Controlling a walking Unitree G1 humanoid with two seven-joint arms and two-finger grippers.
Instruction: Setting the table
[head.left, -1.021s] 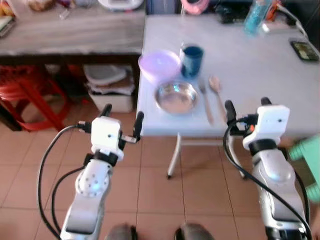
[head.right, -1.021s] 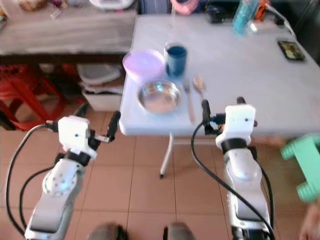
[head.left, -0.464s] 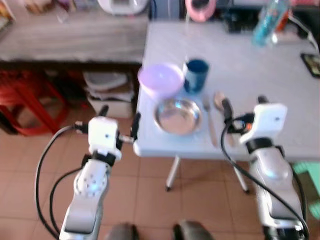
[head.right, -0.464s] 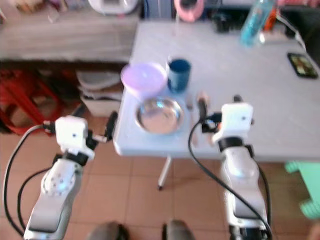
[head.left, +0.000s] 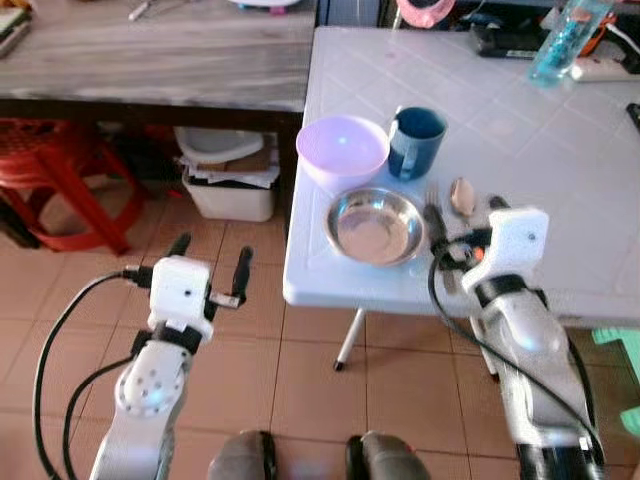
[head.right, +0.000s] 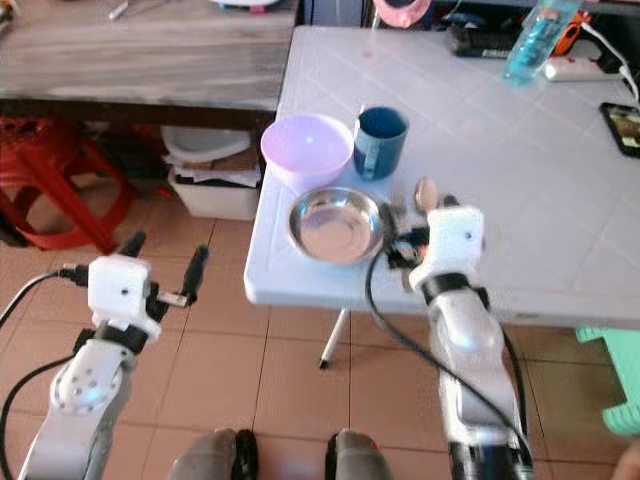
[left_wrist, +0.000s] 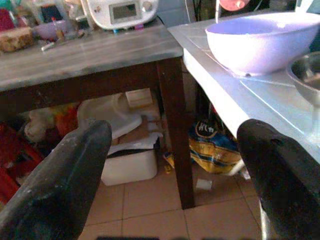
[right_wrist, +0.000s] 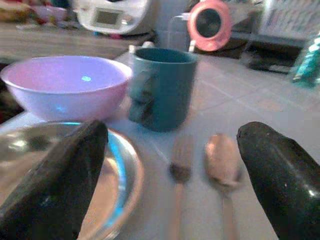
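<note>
I should set the table next, so my right gripper should grab the shallow steel bowl (head.left: 375, 222) by its rim (head.left: 418, 224).
On the white table's (head.left: 560, 150) near left corner stand a purple bowl (head.left: 342, 148), a dark blue mug (head.left: 415, 140) and a shallow steel bowl (head.left: 375, 222). A fork (head.left: 432, 203) and a spoon (head.left: 462, 196) lie just right of the steel bowl. My right gripper (head.left: 467, 215) is open, low over the table's front edge, with the fork (right_wrist: 180, 170) and spoon (right_wrist: 222, 160) between its fingers' line. It holds nothing. My left gripper (head.left: 210, 258) is open and empty over the floor, left of the table's corner. It faces the wooden table's leg.
A wooden table (head.left: 150, 60) adjoins the white one on the left, with a red stool (head.left: 50, 185) and a white tub (head.left: 230, 190) beneath it. A blue bottle (head.left: 560, 40) and a phone (head.right: 625, 125) sit far back. A green stool (head.left: 620, 350) stands at right.
The view has moved closer to the table. My right gripper now reaches over the table's front edge at the fork and spoon; the left one sits lower, beside the table corner.
</note>
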